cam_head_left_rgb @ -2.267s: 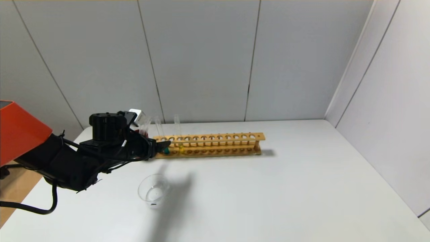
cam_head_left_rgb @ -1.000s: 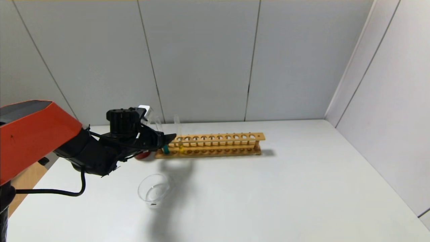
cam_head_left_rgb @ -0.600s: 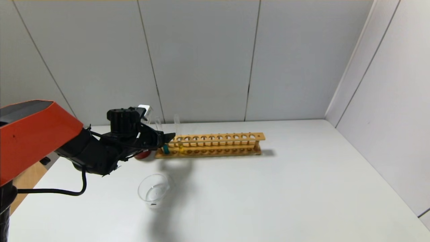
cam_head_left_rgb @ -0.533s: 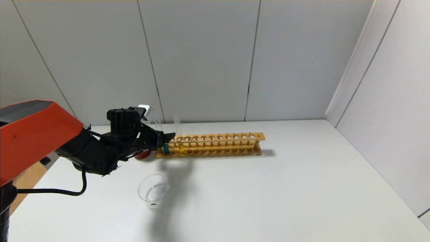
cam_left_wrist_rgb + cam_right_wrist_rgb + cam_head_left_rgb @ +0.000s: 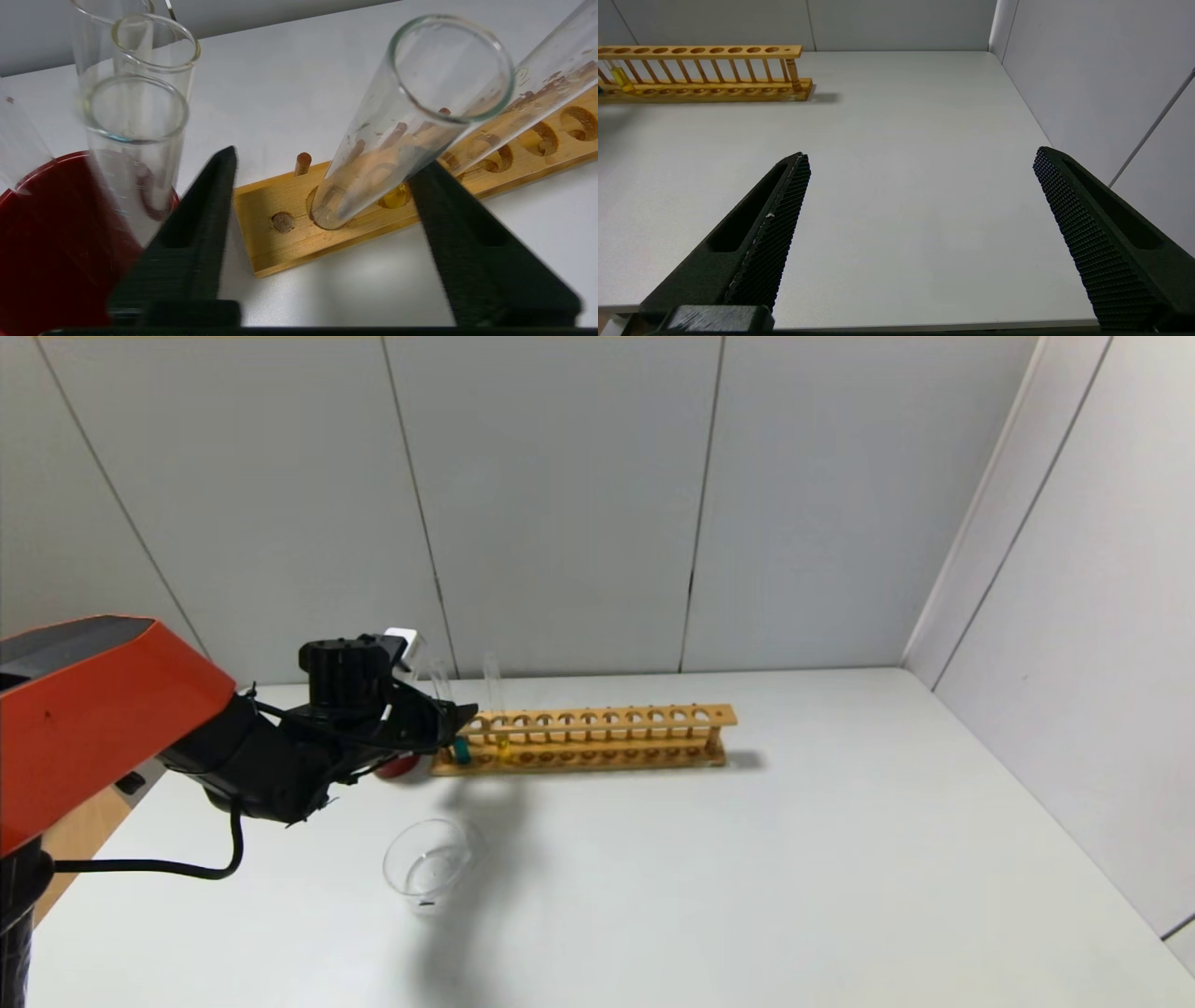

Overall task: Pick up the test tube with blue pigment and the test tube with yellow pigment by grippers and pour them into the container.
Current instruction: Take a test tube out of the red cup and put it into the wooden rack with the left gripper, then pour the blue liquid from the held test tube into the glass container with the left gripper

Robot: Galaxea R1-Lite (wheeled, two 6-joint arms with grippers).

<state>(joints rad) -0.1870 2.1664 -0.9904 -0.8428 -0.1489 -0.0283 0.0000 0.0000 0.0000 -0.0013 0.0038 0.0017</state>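
The wooden rack surrounds the blue test tube's lower end, so my left gripper will next grab the test tube by its bare glass above the rack's top bar [image 5: 442,683].
The test tube with blue pigment [image 5: 460,752] stands tilted in the first hole at the left end of the wooden rack [image 5: 607,737]. In the left wrist view this tube [image 5: 406,130] lies between my left gripper's fingers; its blue liquid is hidden there. My left gripper [image 5: 459,719] [image 5: 327,158] is closing around it, level with the rack's top rail. The test tube with yellow pigment [image 5: 502,745] [image 5: 551,79] stands just beyond. The clear glass container [image 5: 429,863] sits on the table in front of the rack. My right gripper [image 5: 922,154] is open and empty over the table's near right part.
A dark red cup [image 5: 400,765] [image 5: 56,233] with several clear empty tubes [image 5: 135,140] stands just left of the rack, close to my left finger [image 5: 201,219]. The rack [image 5: 705,88] has many empty holes to the right. Grey walls close the back and right.
The left arm has risen and reached right to the rack's left end since the first frame. Over the last second the gripper has partly closed. The tubes and container have not moved.
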